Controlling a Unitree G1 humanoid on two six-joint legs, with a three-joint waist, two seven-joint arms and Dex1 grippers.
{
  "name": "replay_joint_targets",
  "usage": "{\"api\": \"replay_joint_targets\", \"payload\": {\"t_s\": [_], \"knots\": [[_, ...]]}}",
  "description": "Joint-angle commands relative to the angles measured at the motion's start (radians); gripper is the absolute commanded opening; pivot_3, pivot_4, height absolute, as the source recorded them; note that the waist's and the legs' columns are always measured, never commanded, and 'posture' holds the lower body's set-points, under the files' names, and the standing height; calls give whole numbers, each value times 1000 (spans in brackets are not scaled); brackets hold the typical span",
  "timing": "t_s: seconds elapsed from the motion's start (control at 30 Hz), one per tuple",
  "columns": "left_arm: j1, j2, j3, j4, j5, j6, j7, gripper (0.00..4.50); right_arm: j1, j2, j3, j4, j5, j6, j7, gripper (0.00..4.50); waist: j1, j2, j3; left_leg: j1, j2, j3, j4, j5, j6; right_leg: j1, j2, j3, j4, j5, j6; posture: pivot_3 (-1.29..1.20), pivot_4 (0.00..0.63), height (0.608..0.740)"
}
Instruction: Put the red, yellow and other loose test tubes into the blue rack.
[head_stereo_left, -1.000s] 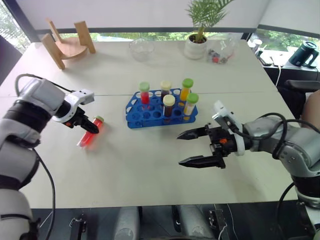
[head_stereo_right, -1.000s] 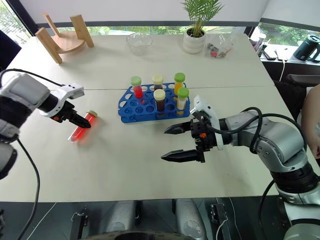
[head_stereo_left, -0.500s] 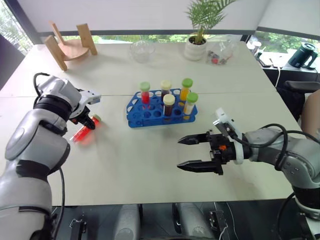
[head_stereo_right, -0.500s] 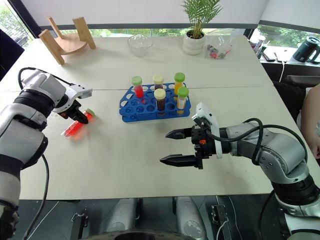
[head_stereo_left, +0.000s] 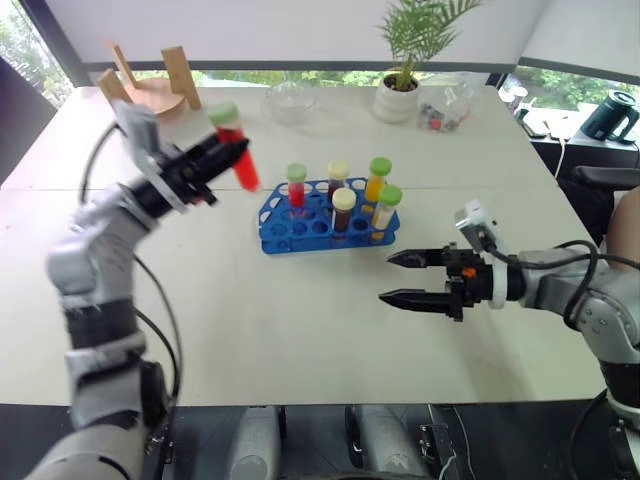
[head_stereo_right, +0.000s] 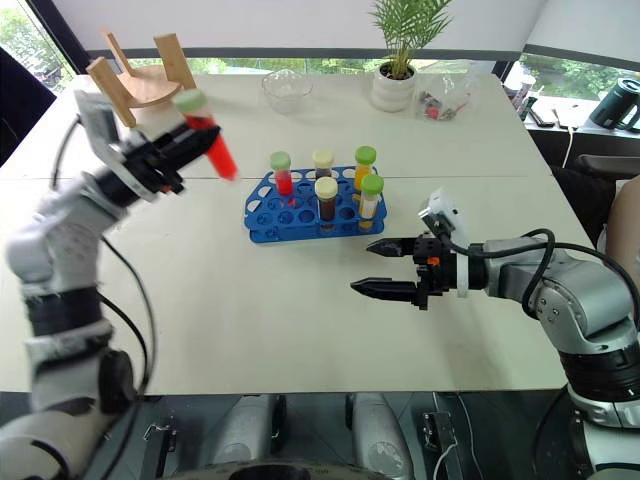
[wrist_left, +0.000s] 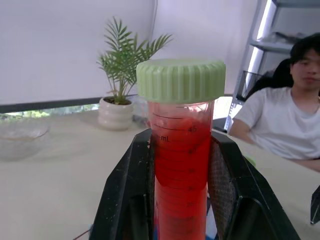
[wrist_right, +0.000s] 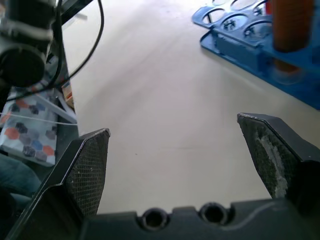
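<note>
My left gripper should keep holding the red test tube, and needs to lower about 8 cm and move about 4 cm across toward the blue rack before letting go. The tube's bottom is high and short of the blue rack, so it would fall outside if released now.
A red test tube with a green cap is held in the air, up and to the left of the blue rack. My left gripper is shut on it; in the left wrist view the tube stands upright between the two fingers. The rack holds several capped tubes, among them a red one and a yellow one. My right gripper hovers open and empty over the table, right of and nearer than the rack, its fingers spread wide.
At the far side of the table stand a wooden stand, a glass bowl, a potted plant and a clear bag. A person sits beyond the table's right edge.
My left gripper shut on the red tube that lay on the table, then lifted it up and right toward the rack, turning it upright. My right gripper drifted slightly right, still open.
</note>
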Motion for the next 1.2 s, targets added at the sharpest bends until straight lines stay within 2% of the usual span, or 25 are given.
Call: {"api": "replay_joint_targets", "payload": {"t_s": [0.03, 0.1, 0.3, 0.47, 1.2], "knots": [[10, -44, -55, -37, 36, -127, 43, 861, -37, -17, -29, 15, -8, -7, 18, 4500, -2, 0, 0, 3, 0, 0, -1, 0, 0, 2, 1, 0, 0, 0, 0, 0, 150, 740], [24, -68, -96, -11, 59, -188, 40, 861, -45, -22, -30, 23, -11, -1, 22, 4500, -3, 0, 0, 7, 1, 0, -2, 0, 0, 6, 2, 1, -1, 0, -1, 0, 150, 740], [41, -100, -190, 168, 149, -384, -1, 861, -49, -37, -46, 8, -2, 27, 18, 4500, -1, 0, 0, 7, 1, 1, -2, 0, 0, 7, 2, 1, -2, 0, 0, 0, 150, 740], [22, -98, -205, 277, 171, -478, -7, 861, -38, -27, -67, -14, 7, 51, -5, 4500, -1, 0, 0, 7, 1, 1, -2, 0, 0, 6, 2, 1, -2, 0, 0, 0, 150, 740], [47, -82, -260, 368, 229, -605, -18, 861, -51, 13, -83, -48, 46, 96, -80, 4500, -1, 0, 0, 7, 1, 1, -3, 0, 1, 6, 3, 1, -3, 0, 0, 0, 150, 740]]}}
